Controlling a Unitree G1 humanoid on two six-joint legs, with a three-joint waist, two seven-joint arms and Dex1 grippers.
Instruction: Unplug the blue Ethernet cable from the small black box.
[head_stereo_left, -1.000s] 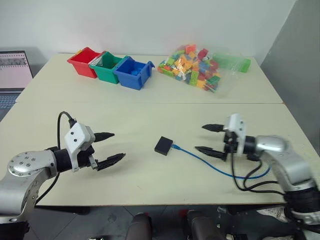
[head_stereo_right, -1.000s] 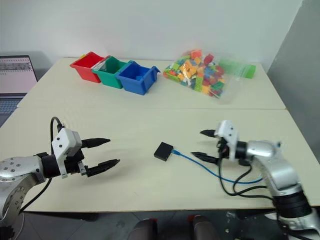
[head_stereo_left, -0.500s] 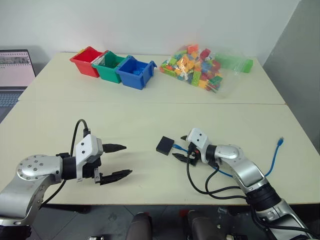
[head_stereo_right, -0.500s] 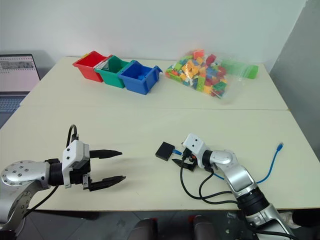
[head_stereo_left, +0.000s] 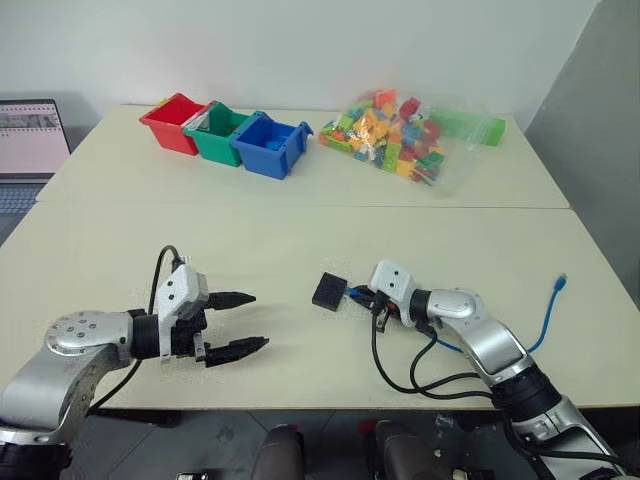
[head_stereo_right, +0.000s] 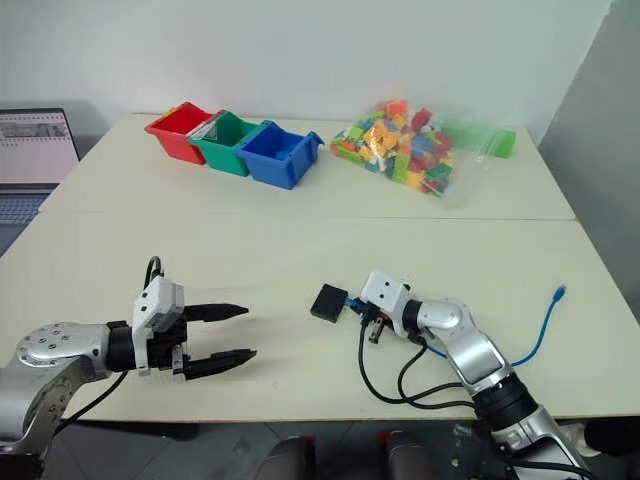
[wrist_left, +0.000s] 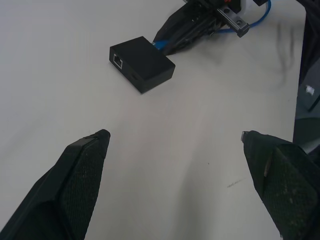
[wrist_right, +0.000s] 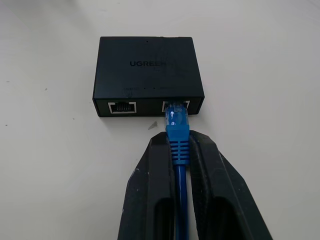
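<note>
The plugged side of the small black box is crowded by my right gripper, so my left gripper should next grab the box by its opposite end (head_stereo_left: 319, 291).
The small black box (head_stereo_left: 328, 291) lies flat near the table's middle, with two ports on the side facing my right gripper (wrist_right: 177, 141). The blue Ethernet cable (wrist_right: 178, 131) has its plug at the mouth of the right-hand port (wrist_right: 175, 106). My right gripper (head_stereo_left: 362, 297) is shut on the plug's boot just behind the box. From there the cable runs off to the right, and its free end (head_stereo_left: 562, 283) sticks up near the table's right edge. Well left of the box, my left gripper (head_stereo_left: 258, 320) hovers open and holds nothing; its wrist view shows the box (wrist_left: 141, 63) ahead.
Red (head_stereo_left: 170, 122), green (head_stereo_left: 218, 132) and blue (head_stereo_left: 268, 145) bins stand in a row at the back left. A clear bag of coloured bricks (head_stereo_left: 400, 135) lies at the back right. A laptop (head_stereo_left: 30, 135) sits off the table's left. Black arm cables (head_stereo_left: 420, 375) loop near the front edge.
My right gripper came in from the right to the box, sank and shut on the cable's plug. The left gripper stayed open and moved some way right and toward the front edge. The camera view shifted.
</note>
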